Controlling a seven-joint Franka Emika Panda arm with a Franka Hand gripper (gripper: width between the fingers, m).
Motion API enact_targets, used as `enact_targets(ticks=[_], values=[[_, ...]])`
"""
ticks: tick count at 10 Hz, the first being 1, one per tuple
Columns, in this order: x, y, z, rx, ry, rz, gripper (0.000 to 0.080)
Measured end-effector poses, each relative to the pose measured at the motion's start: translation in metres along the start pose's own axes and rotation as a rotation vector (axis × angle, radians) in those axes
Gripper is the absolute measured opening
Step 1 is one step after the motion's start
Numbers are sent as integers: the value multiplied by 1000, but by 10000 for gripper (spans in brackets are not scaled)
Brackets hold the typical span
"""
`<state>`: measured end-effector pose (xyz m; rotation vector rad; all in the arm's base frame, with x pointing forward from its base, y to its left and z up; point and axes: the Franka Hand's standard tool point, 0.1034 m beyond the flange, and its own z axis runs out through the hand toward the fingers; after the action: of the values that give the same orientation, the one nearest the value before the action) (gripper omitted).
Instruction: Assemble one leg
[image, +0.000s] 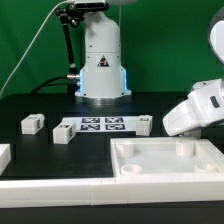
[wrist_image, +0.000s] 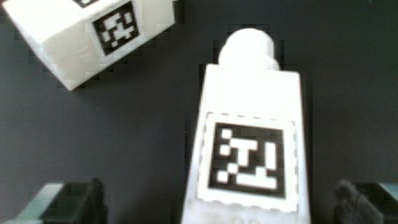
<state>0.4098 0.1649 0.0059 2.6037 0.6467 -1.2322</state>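
My fingers are on either side of the leg, level with its square marker tag (wrist_image: 247, 160), and closing now would catch the leg, so my gripper closes next.
In the wrist view a leg (wrist_image: 249, 130), a long white block with a rounded tip and a square marker tag on its upper face, lies on the black table between my fingers. My gripper (wrist_image: 217, 203) is open. Its dark fingertips (wrist_image: 71, 200) stand wide on either side of the leg and do not touch it. A second tagged white block (wrist_image: 98, 40) lies to the left of the leg, at the upper left of the wrist view. In the exterior view my white hand (image: 193, 108) hangs low at the right, with its fingers and the leg under it hidden. Other legs lie at the left (image: 33, 123), beside the marker board (image: 65, 132) and at its right end (image: 145, 124).
The marker board (image: 100, 125) lies in front of the robot base (image: 102, 60). A large white tray-like piece with corner holes (image: 165, 165) lies at the front right. Another white part (image: 4, 155) shows at the exterior view's left edge.
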Motion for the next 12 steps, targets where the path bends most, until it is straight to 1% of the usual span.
enact_targets(ticks=[2, 4, 5, 6, 11, 12], values=[[0, -2, 1, -3, 1, 0, 649], [1, -2, 1, -2, 3, 0, 382], [1, -2, 1, -2, 3, 0, 382], [1, -2, 1, -2, 3, 0, 291], [0, -2, 0, -2, 2, 0, 291], [-9, 2, -8, 0, -16, 5, 291]])
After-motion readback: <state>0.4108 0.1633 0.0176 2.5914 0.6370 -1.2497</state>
